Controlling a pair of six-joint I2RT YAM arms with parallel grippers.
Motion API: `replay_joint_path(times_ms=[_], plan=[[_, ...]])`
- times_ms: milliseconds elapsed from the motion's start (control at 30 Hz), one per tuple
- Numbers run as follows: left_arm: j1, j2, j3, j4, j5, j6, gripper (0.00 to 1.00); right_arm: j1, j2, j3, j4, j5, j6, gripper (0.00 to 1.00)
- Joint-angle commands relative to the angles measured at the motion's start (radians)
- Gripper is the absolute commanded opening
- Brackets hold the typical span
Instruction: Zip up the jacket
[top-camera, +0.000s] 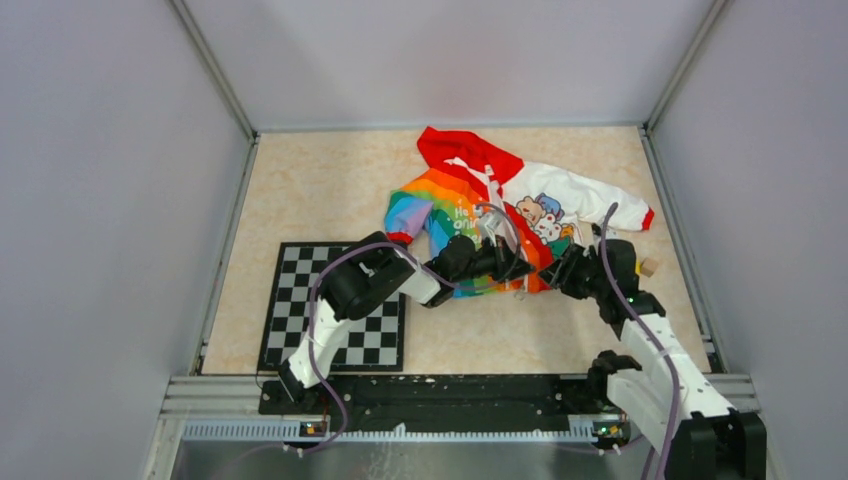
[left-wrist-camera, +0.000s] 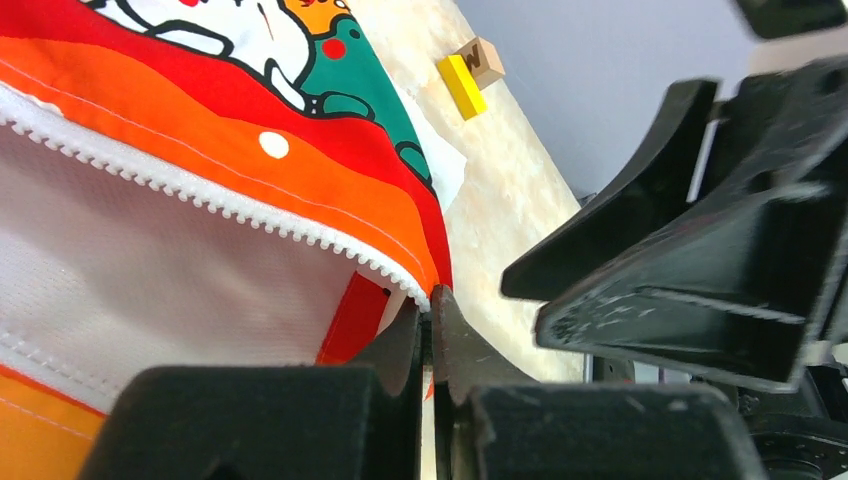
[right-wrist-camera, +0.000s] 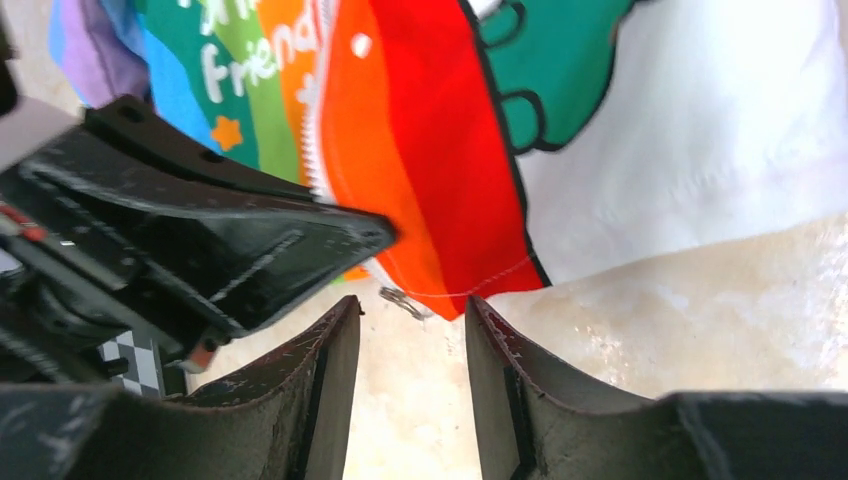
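Note:
My right gripper reaches the jacket's orange-red corner (top-camera: 531, 287) (right-wrist-camera: 447, 302) next, before it closes on it. A gap shows between my fingers and the corner, so closing now would miss.
The jacket (top-camera: 470, 200) lies on the table's far middle, red hood away from me, rainbow half on the left, white cartoon half on the right. My left gripper (left-wrist-camera: 432, 300) is shut on the bottom corner of the orange-red front edge, right where the white zipper teeth (left-wrist-camera: 200, 190) end. In the top view it (top-camera: 515, 265) sits at the hem. My right gripper (right-wrist-camera: 412, 305) stands open just below the same hem corner, with nothing between its fingers. A small metal zipper pull (right-wrist-camera: 403, 301) hangs just past the fingertips. Seen from above, the right gripper (top-camera: 560, 270) faces the left one closely.
A black-and-white checkerboard mat (top-camera: 300, 290) lies under the left arm. A small yellow block and a wooden block (left-wrist-camera: 462, 85) rest on the table right of the jacket, near the right wall (top-camera: 648, 267). Grey walls enclose the beige table on three sides.

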Motion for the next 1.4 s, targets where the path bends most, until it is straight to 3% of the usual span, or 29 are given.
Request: replay_joint_path(times_ms=[0,200,600,833,1033,1133,1367], plan=[[0.001,-0.069,0.009,0.067,0.035,0.044,0.00,0.043,-0.042,0.086,-0.073,0.098,-0.054,0.43],[0.002,-0.093,0.011,0.062,0.037,0.053,0.00,0.043,0.044,0.045,0.094,-0.015,-0.101,0.42],[0.003,-0.067,0.054,0.056,0.051,0.027,0.00,0.044,0.068,-0.006,0.228,-0.129,-0.110,0.47],[0.003,-0.057,0.082,0.038,0.060,0.005,0.00,0.043,0.050,-0.048,0.295,-0.086,-0.058,0.45],[0.003,-0.064,0.074,0.021,0.052,0.005,0.00,0.043,0.072,-0.042,0.306,-0.023,-0.048,0.35],[0.003,-0.071,0.070,0.005,0.051,0.011,0.00,0.044,0.120,-0.029,0.316,-0.028,-0.052,0.22],[0.003,-0.094,0.074,-0.083,0.059,0.032,0.00,0.043,0.158,-0.020,0.329,-0.046,-0.068,0.00]])
